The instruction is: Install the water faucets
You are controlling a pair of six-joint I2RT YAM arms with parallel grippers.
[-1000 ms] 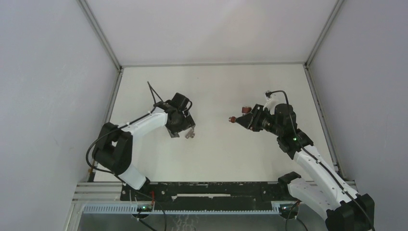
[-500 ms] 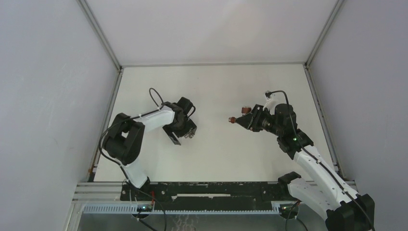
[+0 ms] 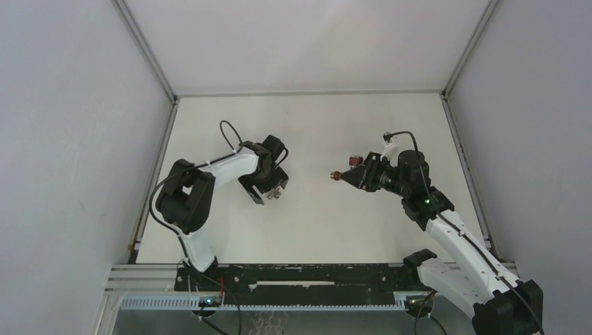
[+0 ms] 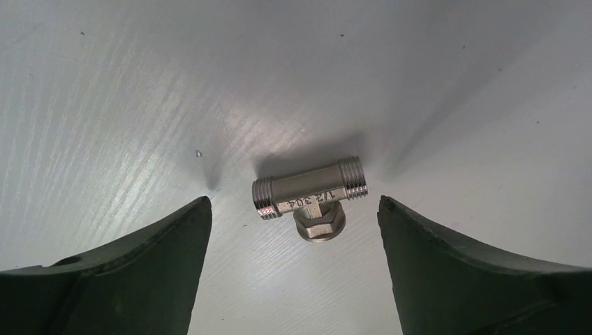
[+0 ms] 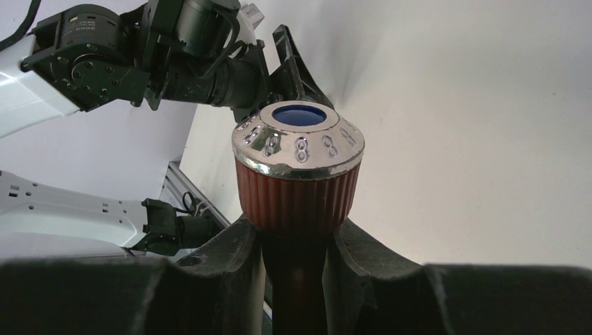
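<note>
The tee fitting has its straight threaded body (image 3: pixel 274 193) for my left gripper to grab next, and the hex nut will stay free to take the faucet (image 3: pixel 340 174).
A small silvery metal tee fitting (image 4: pixel 311 197) lies on the white table, stamped 1/2 304. My left gripper (image 4: pixel 293 209) is open above it, a finger on each side, not touching; in the top view most of the fitting shows between the fingers. My right gripper (image 3: pixel 359 174) is shut on the reddish-brown faucet (image 3: pixel 340 174) and holds it in the air, pointing left. In the right wrist view the faucet's ribbed knob with its silver cap (image 5: pixel 299 171) sticks out beyond the shut fingers (image 5: pixel 223 258).
The white table (image 3: pixel 314 125) is walled by grey panels at left, back and right. A black rail (image 3: pixel 300 276) runs along the near edge between the arm bases. The left arm (image 5: pixel 139 49) shows beyond the knob in the right wrist view.
My left arm has moved its gripper down toward the metal fitting, which stays put on the table. My right gripper holds the faucet almost still.
</note>
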